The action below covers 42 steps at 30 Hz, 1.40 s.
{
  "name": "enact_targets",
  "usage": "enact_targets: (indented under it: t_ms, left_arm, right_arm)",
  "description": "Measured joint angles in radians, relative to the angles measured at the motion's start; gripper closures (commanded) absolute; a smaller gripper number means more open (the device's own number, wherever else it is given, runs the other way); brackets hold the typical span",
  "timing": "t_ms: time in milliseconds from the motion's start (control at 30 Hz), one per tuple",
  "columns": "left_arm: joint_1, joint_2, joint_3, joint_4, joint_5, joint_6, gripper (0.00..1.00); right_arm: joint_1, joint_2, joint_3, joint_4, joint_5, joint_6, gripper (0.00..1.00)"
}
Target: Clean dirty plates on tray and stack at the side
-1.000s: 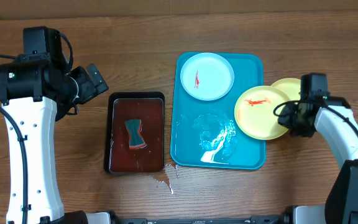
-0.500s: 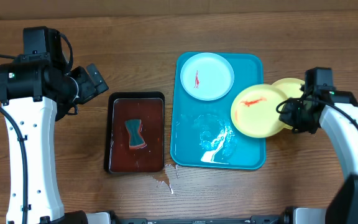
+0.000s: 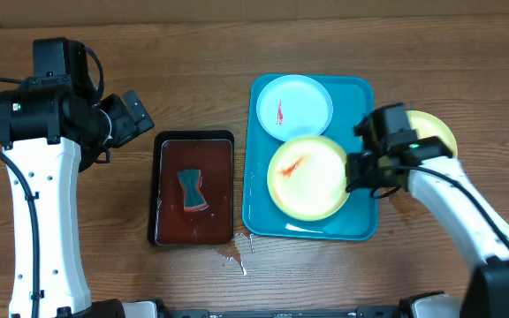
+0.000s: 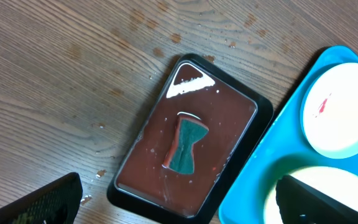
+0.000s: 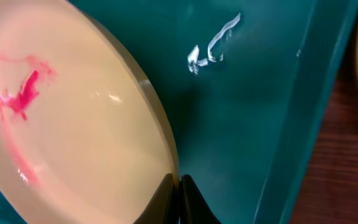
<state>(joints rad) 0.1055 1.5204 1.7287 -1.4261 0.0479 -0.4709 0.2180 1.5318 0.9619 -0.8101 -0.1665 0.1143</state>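
Observation:
The sponge's red bottom should stay free to wipe the plate, so the left gripper next needs to pick up the sponge by its narrow middle (image 3: 192,190) (image 4: 186,146), with the green side on top.
The blue tray (image 3: 360,225) holds two dirty plates. A pale blue-white one (image 3: 294,106) with a red smear lies at the far end. A yellow-rimmed one (image 3: 307,177) with a red smear sits over the near half, and my right gripper (image 3: 353,172) is shut on its right rim. In the right wrist view the fingertips (image 5: 179,186) pinch that plate's edge (image 5: 73,124) above the tray floor (image 5: 253,112). A third yellow plate (image 3: 440,132) lies on the table right of the tray, partly hidden by the arm. My left gripper (image 3: 135,115) hangs open, left of the trays.
A dark brown tray (image 3: 210,159) left of the blue tray holds a green-and-red sponge (image 3: 193,190). The left wrist view shows the same sponge (image 4: 185,144) between my wide-apart fingers (image 4: 48,202). Spilled drops (image 3: 232,258) mark the wood near the front edge.
My right gripper has closed on the yellow-rimmed plate and carried it left, from overhanging the tray's right edge into the tray's near half. The left arm has not moved.

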Motion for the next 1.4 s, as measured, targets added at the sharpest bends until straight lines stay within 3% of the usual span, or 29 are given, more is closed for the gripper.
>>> enact_targets:
  t_ms: [100, 233, 300, 500, 600, 700, 800, 1033, 1133, 1400]
  left_arm:
    - [0.000, 0.000, 0.000, 0.000, 0.000, 0.000, 0.00]
    - [0.000, 0.000, 0.000, 0.000, 0.000, 0.000, 0.00]
    - [0.000, 0.000, 0.000, 0.000, 0.001, 0.000, 0.00]
    - [-0.002, 0.000, 0.000, -0.003, 0.078, 0.028, 0.00]
    - [-0.032, 0.000, -0.005, -0.003, 0.129, 0.085, 0.05]
    - [-0.101, 0.000, -0.050, -0.002, 0.135, 0.126, 0.17]
    - [-0.177, 0.000, -0.161, 0.028, 0.110, 0.150, 0.18]
    - [-0.224, 0.000, -0.492, 0.298, 0.051, 0.094, 0.31]
    - [-0.224, 0.001, -0.630, 0.443, 0.043, 0.069, 0.46]
    - [-0.229, 0.001, -0.857, 0.725, 0.037, 0.045, 0.51]
  right_arm:
    - [0.000, 0.053, -0.058, 0.061, 0.002, -0.017, 0.96]
    - [0.000, 0.067, -0.073, 0.128, 0.003, -0.056, 0.69]
    - [0.000, 0.066, -0.067, 0.135, 0.002, -0.072, 0.66]
    - [0.000, 0.066, 0.008, 0.052, 0.003, -0.064, 0.64]
    - [0.000, 0.051, 0.060, -0.003, 0.003, -0.047, 0.64]
    - [0.000, 0.012, 0.092, -0.045, 0.002, -0.009, 0.64]
    - [0.000, -0.032, 0.102, -0.079, 0.002, 0.037, 0.64]
    - [0.000, -0.051, 0.103, -0.149, 0.002, 0.098, 0.64]
    - [0.000, -0.051, 0.103, -0.151, 0.002, 0.106, 0.64]
    - [0.000, -0.051, 0.103, -0.151, 0.000, 0.118, 0.64]
